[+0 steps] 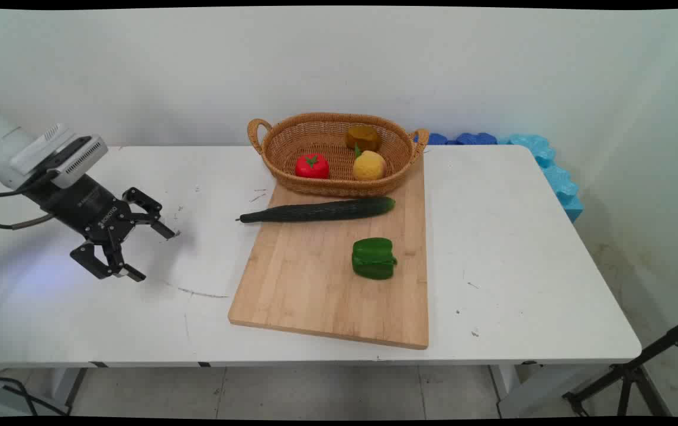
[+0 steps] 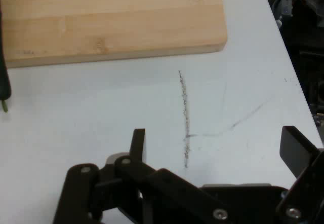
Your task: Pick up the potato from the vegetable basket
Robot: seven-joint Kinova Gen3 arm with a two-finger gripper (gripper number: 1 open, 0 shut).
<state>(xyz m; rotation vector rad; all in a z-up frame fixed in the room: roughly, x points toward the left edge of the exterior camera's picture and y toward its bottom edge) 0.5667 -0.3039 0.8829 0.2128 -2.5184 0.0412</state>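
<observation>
The gripper grabs the brownish oblong potato by its long sides next, to lift it out of the wicker basket (image 1: 308,138).
My black gripper (image 1: 152,254) hangs open over the bare left part of the white table (image 1: 522,248), holding nothing. In the hand view its fingers (image 2: 137,143) stand wide apart above a grey scuff line (image 2: 184,117) on the table. The wooden cutting board (image 1: 315,284) lies to the gripper's right; its corner (image 2: 152,16) fills the top of the hand view. On the board lie a long dark cucumber (image 1: 318,210), whose stem end (image 2: 4,89) shows at the hand view's left edge, and a green bell pepper (image 1: 374,258).
A wicker basket (image 1: 291,171) rests on the board's far end, holding a red tomato (image 1: 312,166), a yellow peach (image 1: 368,165) and a brownish potato (image 1: 363,137). Blue foam pieces (image 1: 552,171) line the far right edge. A black tripod (image 1: 641,373) stands at the lower right.
</observation>
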